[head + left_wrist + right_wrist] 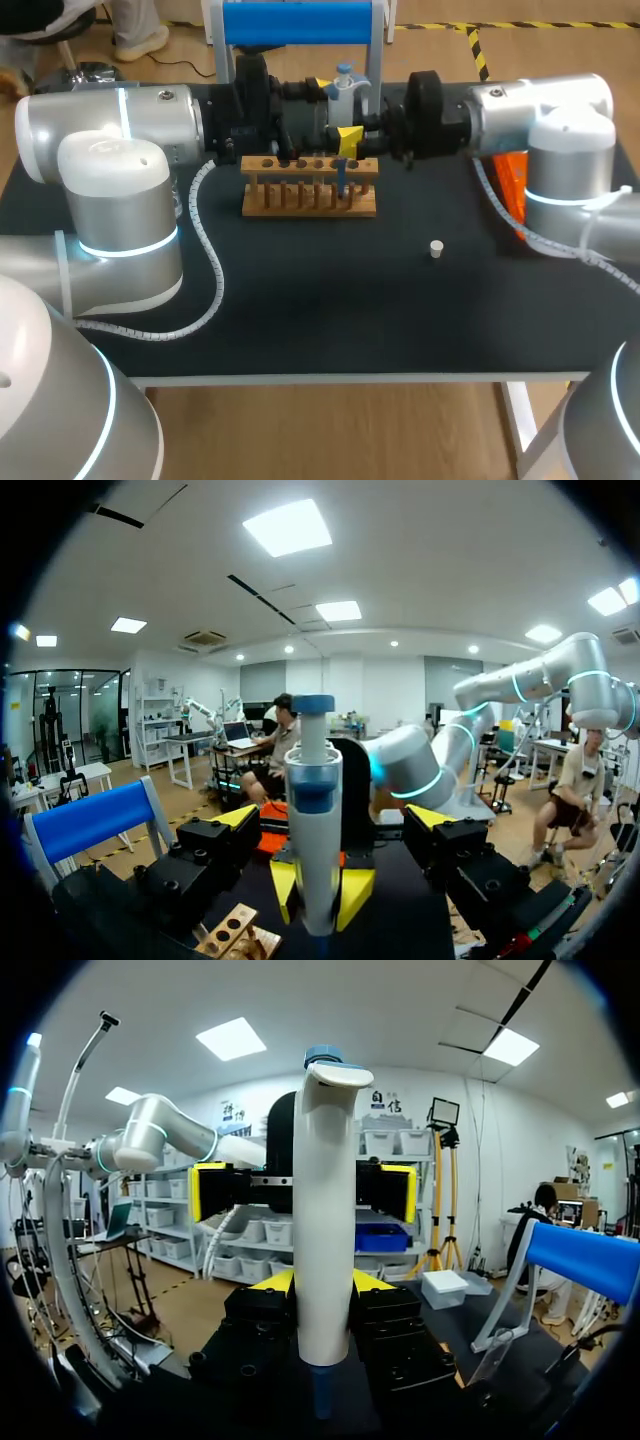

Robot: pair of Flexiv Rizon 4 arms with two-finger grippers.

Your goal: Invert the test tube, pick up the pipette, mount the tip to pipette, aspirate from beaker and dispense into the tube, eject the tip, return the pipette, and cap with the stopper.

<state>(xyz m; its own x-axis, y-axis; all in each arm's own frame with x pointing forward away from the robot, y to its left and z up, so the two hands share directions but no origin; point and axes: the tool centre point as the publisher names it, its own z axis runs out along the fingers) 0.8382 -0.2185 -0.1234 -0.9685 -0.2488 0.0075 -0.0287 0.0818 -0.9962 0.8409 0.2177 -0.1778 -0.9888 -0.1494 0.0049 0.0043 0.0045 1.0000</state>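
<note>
Next, my left gripper grips the pipette by its upper body under the blue top (344,98), since my right gripper's yellow fingers crowd the pipette's lower body.
A white pipette (345,85) with a blue top stands upright above the wooden tube rack (310,188) at the back middle. My right gripper (348,137) is shut on its body; in the right wrist view the pipette (324,1220) sits between that gripper's (323,1282) yellow tips. My left gripper (318,88) faces it from the other side. Its fingers (236,816) stand wide open on either side of the pipette (313,810), not touching. A thin blue end points down from the pipette in the air. A small white stopper (436,248) lies on the mat.
A blue-topped stand (297,24) rises just behind the two grippers. An orange box (512,182) lies under my right arm. The rack (232,935) lies directly below the grippers. The black mat (330,300) spreads in front of the rack.
</note>
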